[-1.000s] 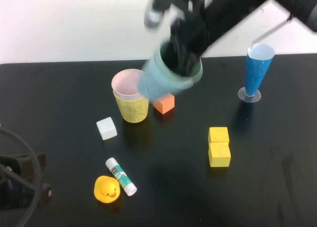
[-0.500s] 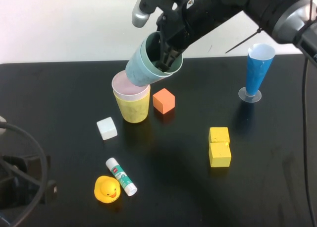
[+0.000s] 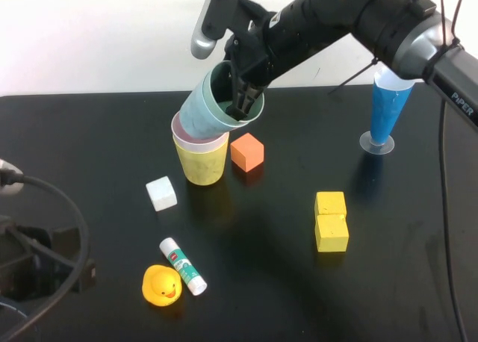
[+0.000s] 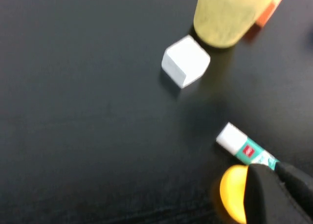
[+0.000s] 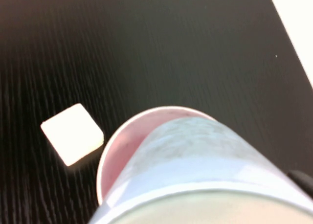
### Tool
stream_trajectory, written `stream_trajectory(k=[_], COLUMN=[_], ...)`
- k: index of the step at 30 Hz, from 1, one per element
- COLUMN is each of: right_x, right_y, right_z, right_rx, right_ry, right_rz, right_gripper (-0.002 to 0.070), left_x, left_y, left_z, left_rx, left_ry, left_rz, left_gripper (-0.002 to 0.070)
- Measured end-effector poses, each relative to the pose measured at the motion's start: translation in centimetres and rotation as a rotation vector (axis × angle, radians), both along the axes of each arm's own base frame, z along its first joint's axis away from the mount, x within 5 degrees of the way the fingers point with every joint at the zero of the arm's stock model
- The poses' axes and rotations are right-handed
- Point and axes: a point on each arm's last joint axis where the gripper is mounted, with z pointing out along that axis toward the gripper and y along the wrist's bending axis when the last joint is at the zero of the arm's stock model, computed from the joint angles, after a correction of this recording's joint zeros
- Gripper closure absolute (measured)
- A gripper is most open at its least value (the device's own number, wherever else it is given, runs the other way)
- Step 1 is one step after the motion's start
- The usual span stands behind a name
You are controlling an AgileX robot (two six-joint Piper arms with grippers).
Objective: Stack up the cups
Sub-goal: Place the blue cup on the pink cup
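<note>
My right gripper should open now, because the light blue cup's base dips inside the pink cup's opening (image 3: 180, 137) (image 5: 128, 142) and the light blue cup would settle into the stack.
A yellow cup (image 3: 200, 161) stands upright left of centre with a pink cup (image 3: 179, 129) nested inside it. My right gripper (image 3: 243, 95) is shut on the rim of a light blue cup (image 3: 198, 114) that has a pale green cup (image 3: 224, 77) nested in it. It holds this pair tilted, with the base dipping into the pink cup's mouth. The right wrist view shows the light blue cup (image 5: 195, 155) over the pink cup (image 5: 122, 145). My left gripper (image 4: 279, 185) is shut and empty, low at the near left (image 3: 71, 271). The yellow cup (image 4: 222, 18) also shows in the left wrist view.
An orange cube (image 3: 247, 151) sits just right of the yellow cup and a white cube (image 3: 160, 193) in front of it. A glue stick (image 3: 182, 265) and a yellow duck (image 3: 161, 284) lie near the left gripper. Two yellow blocks (image 3: 330, 221) sit right of centre. A tall bright blue cup (image 3: 388, 107) stands far right.
My right gripper has carried the light blue and pale green cups left and down, so their base now sits in the pink cup's mouth. The left arm has shifted slightly.
</note>
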Motion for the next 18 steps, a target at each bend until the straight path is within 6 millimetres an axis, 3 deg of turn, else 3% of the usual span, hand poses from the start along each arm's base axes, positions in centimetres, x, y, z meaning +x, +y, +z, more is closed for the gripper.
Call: stream_trajectory(k=[8, 14, 18], right_x=[-0.06, 0.01, -0.06], right_y=[0.18, 0.41, 0.56], right_z=[-0.08, 0.18, 0.31], right_rx=[-0.001, 0.041, 0.067], right_ry=[-0.004, -0.006, 0.004], right_rz=[0.008, -0.001, -0.001], right_gripper=[0.0572, 0.0428, 0.0370], left_x=[0.13, 0.13, 0.13], left_y=[0.00, 0.00, 0.00], left_z=[0.18, 0.18, 0.18], left_rx=[-0.006, -0.006, -0.006], left_ry=[-0.023, -0.023, -0.023], left_rz=[0.005, 0.005, 0.005], left_gripper=[0.0673, 0.0673, 0.0673])
